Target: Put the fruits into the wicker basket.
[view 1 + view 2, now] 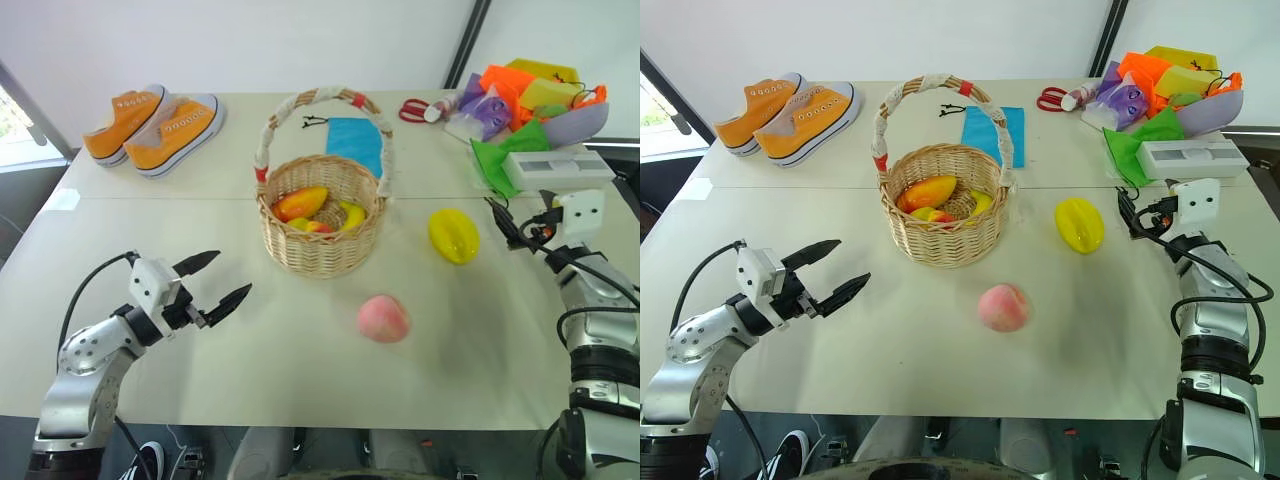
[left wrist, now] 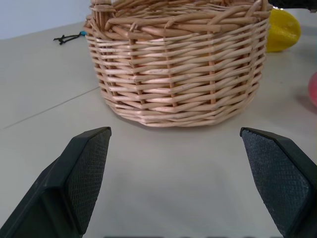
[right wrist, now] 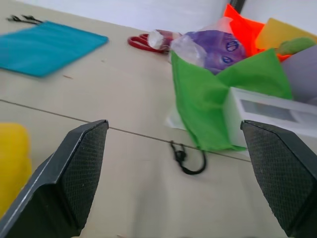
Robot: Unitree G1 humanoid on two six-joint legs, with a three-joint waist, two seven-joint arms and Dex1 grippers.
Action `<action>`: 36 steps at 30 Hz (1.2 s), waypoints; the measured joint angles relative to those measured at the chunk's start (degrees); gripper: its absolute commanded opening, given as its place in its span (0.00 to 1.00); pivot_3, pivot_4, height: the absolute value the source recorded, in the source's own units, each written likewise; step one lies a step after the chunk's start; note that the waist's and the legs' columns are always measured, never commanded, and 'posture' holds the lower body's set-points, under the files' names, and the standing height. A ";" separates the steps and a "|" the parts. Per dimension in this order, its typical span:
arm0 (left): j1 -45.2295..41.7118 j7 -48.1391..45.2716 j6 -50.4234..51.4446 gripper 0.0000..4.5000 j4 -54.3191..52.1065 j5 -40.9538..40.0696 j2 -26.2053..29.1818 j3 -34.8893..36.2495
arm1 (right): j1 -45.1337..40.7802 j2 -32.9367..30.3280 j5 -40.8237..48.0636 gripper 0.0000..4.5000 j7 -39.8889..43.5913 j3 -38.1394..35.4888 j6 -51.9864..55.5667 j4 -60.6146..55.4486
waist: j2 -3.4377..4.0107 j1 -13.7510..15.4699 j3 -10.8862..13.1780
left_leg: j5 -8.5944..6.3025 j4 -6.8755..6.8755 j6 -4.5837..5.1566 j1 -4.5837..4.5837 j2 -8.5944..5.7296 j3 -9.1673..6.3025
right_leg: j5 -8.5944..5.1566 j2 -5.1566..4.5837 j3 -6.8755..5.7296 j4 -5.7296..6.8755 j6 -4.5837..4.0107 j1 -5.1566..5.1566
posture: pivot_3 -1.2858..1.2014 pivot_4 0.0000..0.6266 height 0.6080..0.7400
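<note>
My right gripper grips the yellow star fruit by its ridged body [image 1: 453,236] next, to put the fruits into the wicker basket [image 1: 322,225].
The wicker basket [image 1: 322,225] stands mid-table, its cloth-wrapped handle arched over it. Inside lie an orange-red fruit [image 1: 300,203] and a yellow one [image 1: 350,215]. A yellow star fruit [image 1: 453,235] lies on the table to the basket's right. The pink peach [image 1: 383,318] sits nearer me, in front of the basket. My left gripper [image 1: 215,280] hovers open and empty to the basket's left, pointing at its woven wall [image 2: 178,69]. My right gripper [image 3: 183,173] is open and empty at the table's right edge, with the star fruit [image 3: 12,158] off to its left.
Orange sneakers [image 1: 155,125] sit at the back left. A blue cloth [image 1: 355,140] lies behind the basket, red scissors [image 1: 412,110] beside it. A heap of coloured paper and bags [image 1: 530,110] and a white box [image 1: 555,168] fill the back right corner.
</note>
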 measured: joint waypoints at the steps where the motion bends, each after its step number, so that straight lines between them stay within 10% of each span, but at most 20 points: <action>1: 0.72 -1.33 0.10 1.00 -0.37 -1.19 0.83 0.35 | 0.67 -0.37 1.82 0.99 1.60 0.54 3.78 -3.72 | 0.00 -0.06 0.00 | 0.00 -0.01 0.00 0.00 0.02 0.00 | -0.01 0.01 0.01 0.00 -0.02 -0.01 | 0.52 0.24 1.00; 16: 5.36 -10.56 4.11 1.00 -11.76 -11.48 4.35 -0.46 | -4.00 -12.28 7.80 0.99 -0.66 9.85 55.25 -31.39 | -0.01 0.30 0.02 | -0.07 -0.07 0.11 -0.16 0.04 0.02 | -0.15 -0.06 -0.01 -0.18 -0.26 -0.10 | 0.52 0.24 1.00; 28: 4.51 -10.02 4.46 1.00 -13.59 -11.37 3.96 -2.54 | -5.00 -6.74 9.39 0.99 -3.58 9.09 65.19 -30.04 | -0.01 0.74 0.01 | -0.08 -0.07 0.13 -0.16 0.04 0.02 | -0.11 -0.05 -0.04 -0.27 -0.20 -0.06 | 0.52 0.24 1.00; 36: 4.16 -8.62 4.46 1.00 -13.52 -10.67 3.92 -2.58 | -4.71 -5.47 9.01 0.55 -4.96 8.80 63.90 -28.28 | -0.01 1.36 0.01 | -0.09 -0.06 0.14 -0.16 0.03 0.03 | -0.06 -0.04 -0.04 -0.33 -0.11 -0.04 | 0.52 0.24 1.00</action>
